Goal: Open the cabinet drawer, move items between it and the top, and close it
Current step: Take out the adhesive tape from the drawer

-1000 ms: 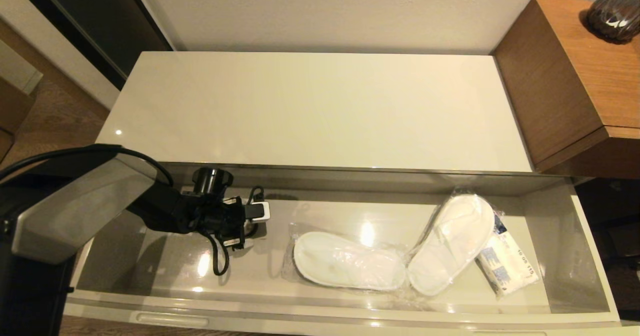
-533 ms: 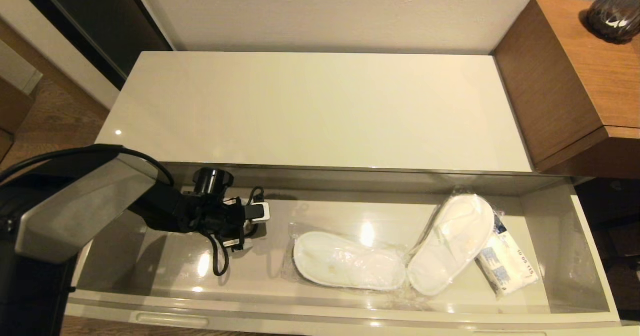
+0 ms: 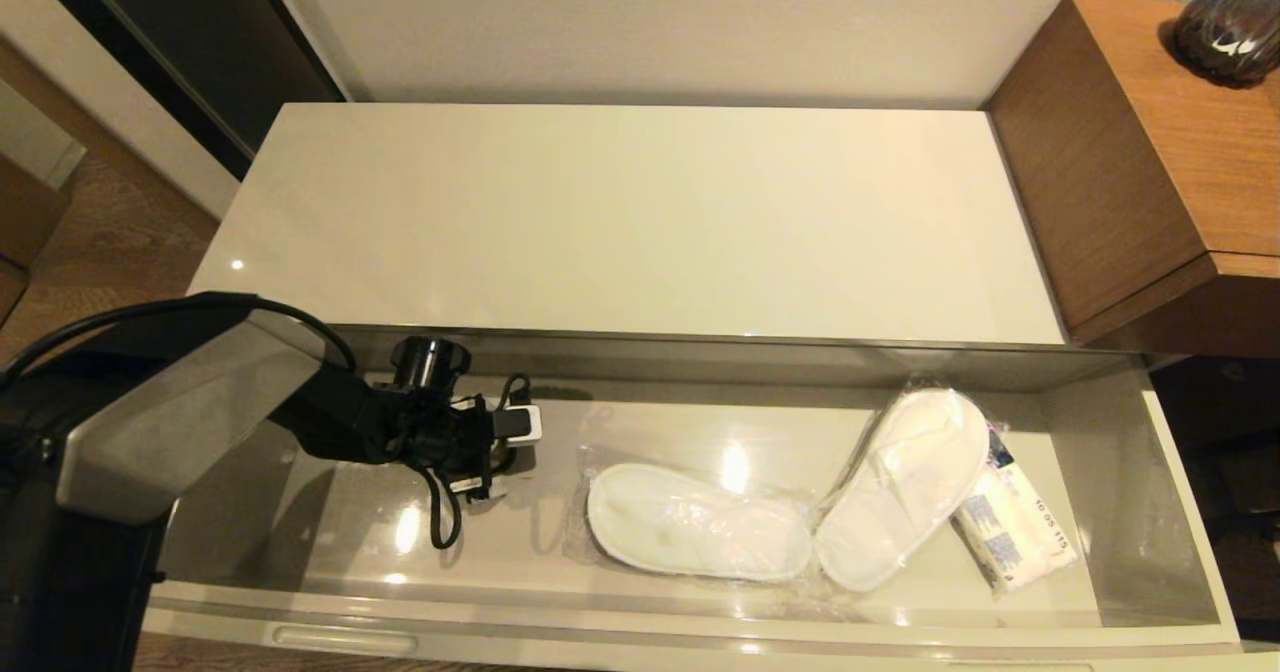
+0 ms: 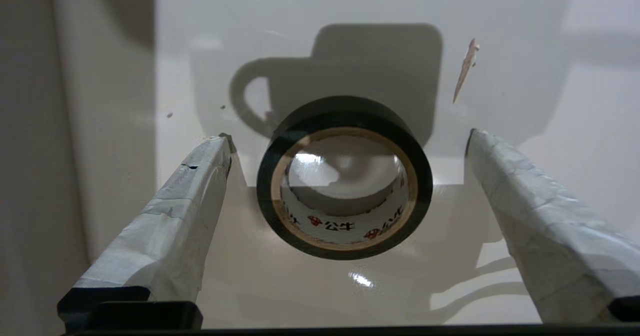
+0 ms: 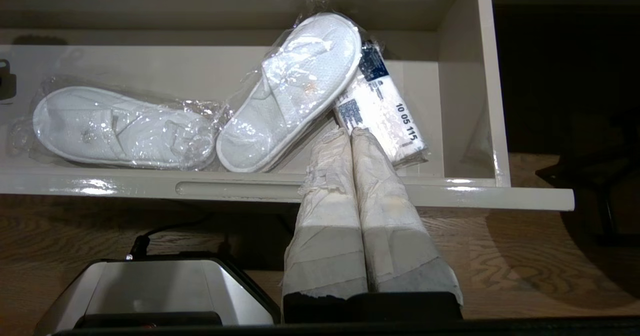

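Observation:
My left gripper closes on the black tape roll now, since my fingers reach the drawer's bottom beside the tape roll.
The cabinet drawer [image 3: 640,634] stands pulled out below the bare cream top [image 3: 620,217]. My left gripper [image 3: 482,457] reaches down into the drawer's left end. In the left wrist view it [image 4: 348,136] is open, and its taped fingers [image 4: 190,211] stand either side of the black tape roll [image 4: 345,107] without touching it. The roll lies flat on the drawer floor and is hidden under the wrist in the head view. Two white slippers in clear plastic [image 3: 695,527] [image 3: 905,482] lie in the drawer's middle and right. My right gripper [image 5: 350,132] is shut and empty, low in front of the drawer.
A white packet with blue print [image 3: 1015,527] lies under the right slipper's edge near the drawer's right wall. A taller brown wooden unit [image 3: 1150,152] with a dark vase [image 3: 1230,17] stands to the right. The wall runs behind the cabinet.
The left arm's upper link has shifted slightly to the right. The gripper stays over the same spot in the drawer, and the slippers have not moved.

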You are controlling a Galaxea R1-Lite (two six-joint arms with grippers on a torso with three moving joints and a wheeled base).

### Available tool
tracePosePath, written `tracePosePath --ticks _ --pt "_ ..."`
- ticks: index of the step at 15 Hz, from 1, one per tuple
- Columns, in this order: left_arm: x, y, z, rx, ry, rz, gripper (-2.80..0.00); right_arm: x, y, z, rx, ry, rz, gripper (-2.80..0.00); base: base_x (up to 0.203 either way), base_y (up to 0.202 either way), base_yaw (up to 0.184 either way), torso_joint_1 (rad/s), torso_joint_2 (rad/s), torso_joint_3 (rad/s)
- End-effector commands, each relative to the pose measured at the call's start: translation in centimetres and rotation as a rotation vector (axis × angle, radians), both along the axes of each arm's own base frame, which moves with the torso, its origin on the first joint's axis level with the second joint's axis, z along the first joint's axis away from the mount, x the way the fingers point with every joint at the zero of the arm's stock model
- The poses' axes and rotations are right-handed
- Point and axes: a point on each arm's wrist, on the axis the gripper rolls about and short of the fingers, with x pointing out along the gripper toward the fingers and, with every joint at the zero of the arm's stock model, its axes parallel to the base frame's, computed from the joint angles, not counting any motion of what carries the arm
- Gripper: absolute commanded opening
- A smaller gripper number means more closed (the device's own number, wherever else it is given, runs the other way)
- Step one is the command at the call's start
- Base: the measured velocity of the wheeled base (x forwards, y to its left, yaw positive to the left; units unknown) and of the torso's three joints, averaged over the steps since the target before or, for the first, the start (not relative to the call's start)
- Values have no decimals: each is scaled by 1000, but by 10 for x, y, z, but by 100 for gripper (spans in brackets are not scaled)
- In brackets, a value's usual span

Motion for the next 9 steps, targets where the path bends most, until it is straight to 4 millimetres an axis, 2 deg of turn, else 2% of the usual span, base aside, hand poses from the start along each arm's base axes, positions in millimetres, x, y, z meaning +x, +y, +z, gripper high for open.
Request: tracePosePath --ticks 1,4,5,9 --pt "2 0 -4 5 4 -4 0 0 0 0 -1 3 1 -280 0 0 0 0 0 0" --pt "2 0 -4 5 4 -4 0 0 0 0 -1 2 1 -280 0 0 0 0 0 0" --pt "3 0 -3 4 -4 -4 -280 0 0 0 -1 2 1 -280 0 0 0 0 0 0" --pt "3 2 2 3 -16 -2 -280 0 0 0 -1 2 1 -280 0 0 0 0 0 0"
